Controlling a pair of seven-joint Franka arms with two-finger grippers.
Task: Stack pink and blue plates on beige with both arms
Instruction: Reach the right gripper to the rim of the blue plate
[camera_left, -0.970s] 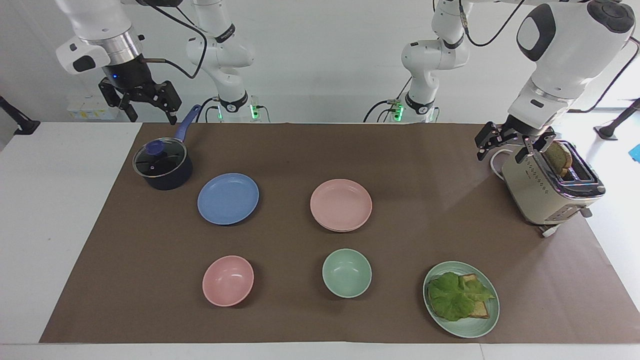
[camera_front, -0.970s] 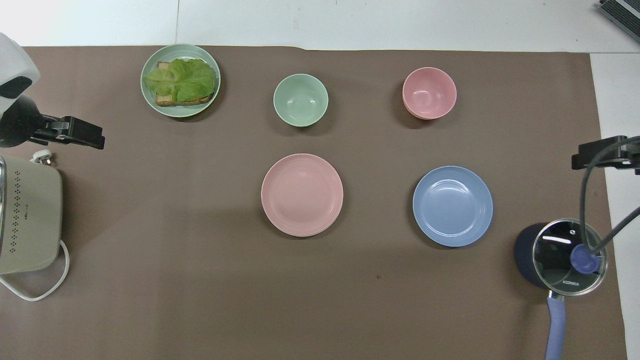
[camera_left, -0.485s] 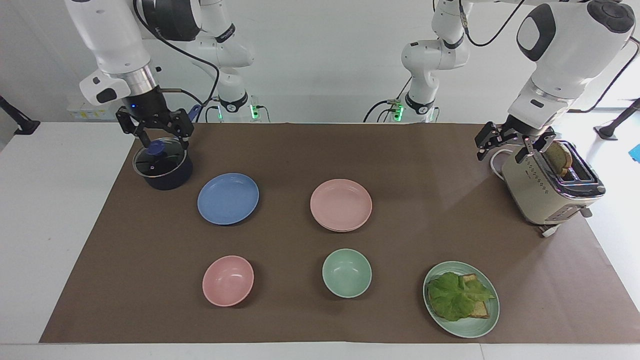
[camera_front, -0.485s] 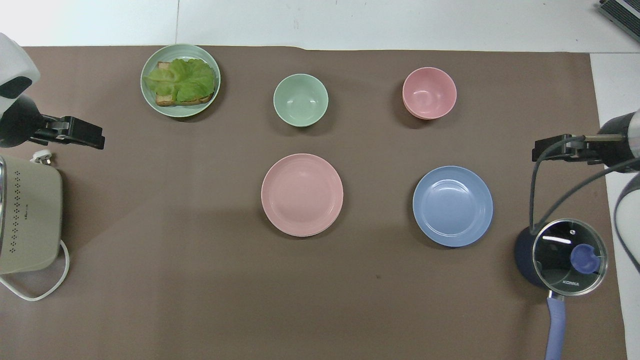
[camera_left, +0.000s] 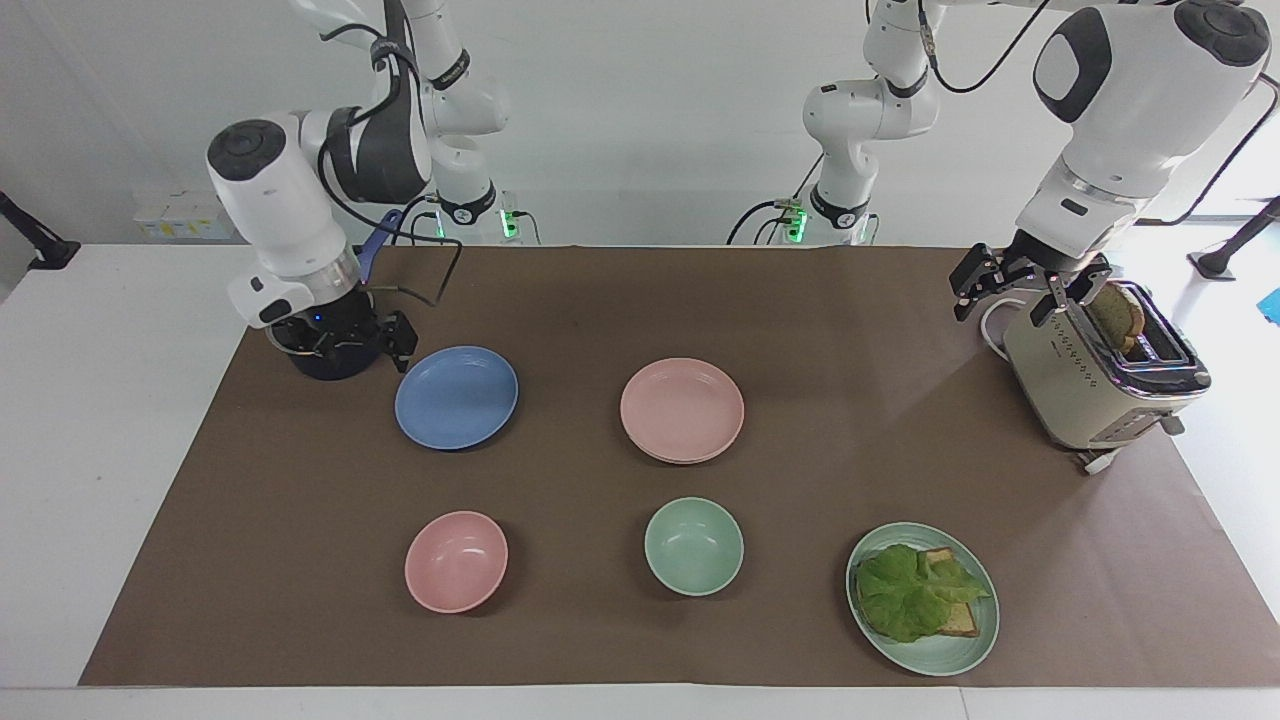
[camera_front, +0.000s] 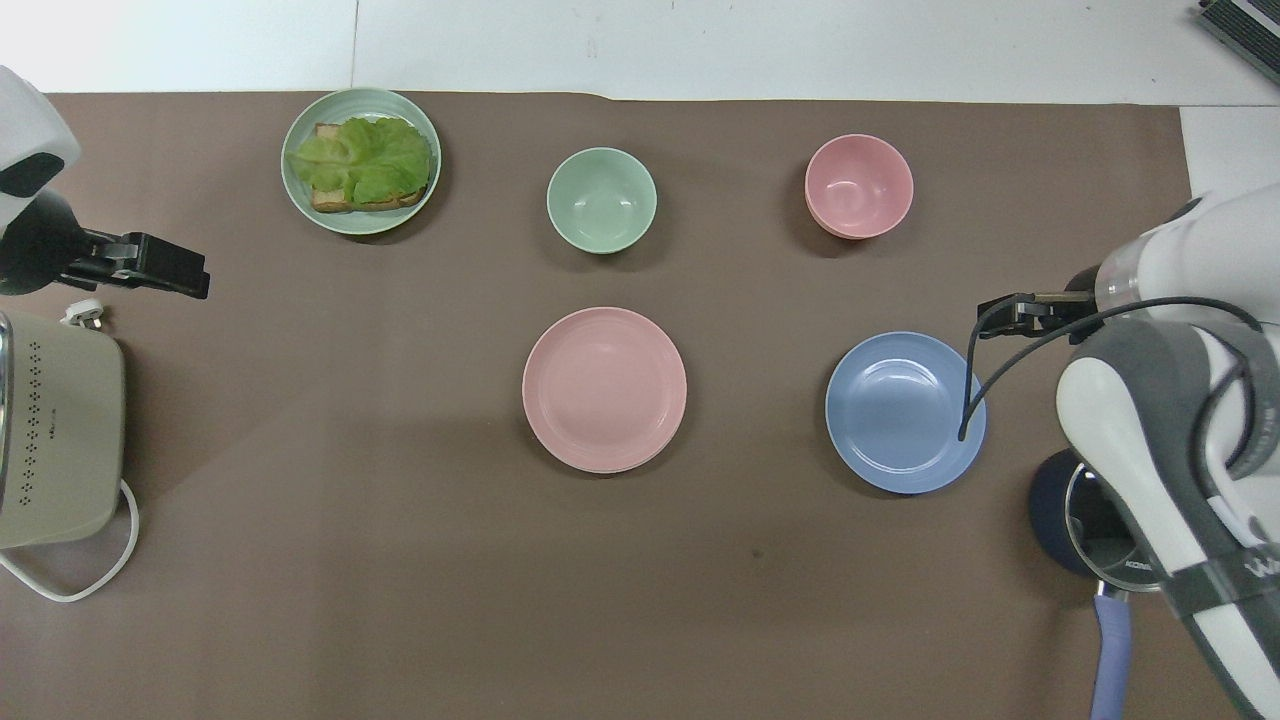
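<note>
The right gripper grabs the blue plate (camera_front: 905, 412) by its rim (camera_front: 967, 452) next, to stack it onto the pink one.
The blue plate (camera_left: 456, 397) (camera_front: 905, 412) lies on the brown mat toward the right arm's end. The pink plate (camera_left: 682, 408) (camera_front: 604, 388) lies mid-table on another plate of equal size. Only a thin pale rim of that one shows, and it looks like the beige plate (camera_left: 683, 459). My right gripper (camera_left: 350, 342) (camera_front: 1015, 310) hangs low and open, empty, in front of the saucepan and just off the blue plate's rim. My left gripper (camera_left: 1008, 298) (camera_front: 165, 270) waits open beside the toaster, holding nothing.
A dark saucepan (camera_left: 330, 362) with a glass lid stands beside the blue plate, mostly hidden by the right arm. A beige toaster (camera_left: 1095, 375) with bread stands at the left arm's end. A pink bowl (camera_left: 456, 560), a green bowl (camera_left: 693, 546) and a green plate (camera_left: 935, 655) with lettuce toast lie farther out.
The right arm has swung down and inward, from up beside the saucepan to low at the blue plate's rim. The left arm and all the dishes have stayed put.
</note>
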